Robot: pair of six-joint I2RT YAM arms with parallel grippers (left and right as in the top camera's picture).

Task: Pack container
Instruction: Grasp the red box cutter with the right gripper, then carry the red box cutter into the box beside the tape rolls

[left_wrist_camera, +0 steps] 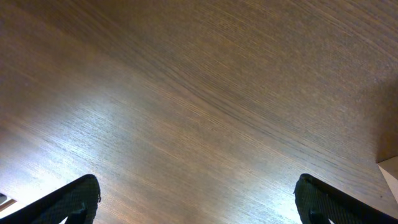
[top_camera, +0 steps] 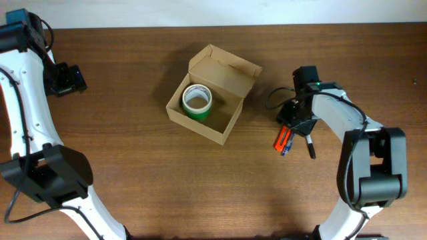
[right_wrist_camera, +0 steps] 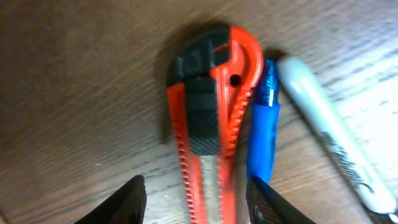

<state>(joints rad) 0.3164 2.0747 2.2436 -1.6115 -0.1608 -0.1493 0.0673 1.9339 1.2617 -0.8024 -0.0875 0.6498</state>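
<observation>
To pack the red utility knife lengthwise beside the green tape roll, my right gripper next needs to grab the knife's body by its long sides.
The container, a tan cardboard box with its flap lid standing open, sits at the table's middle. A green tape roll lies inside it. My right gripper is open, low over a red utility knife to the right of the box. In the right wrist view the fingers straddle the knife, not closed on it. A blue pen lies against the knife, close to the right finger. My left gripper is open and empty at the far left, with only bare wood between its fingers.
A grey-white marker lies just right of the blue pen, and also shows in the right wrist view. The table's back edge runs along the top of the overhead view.
</observation>
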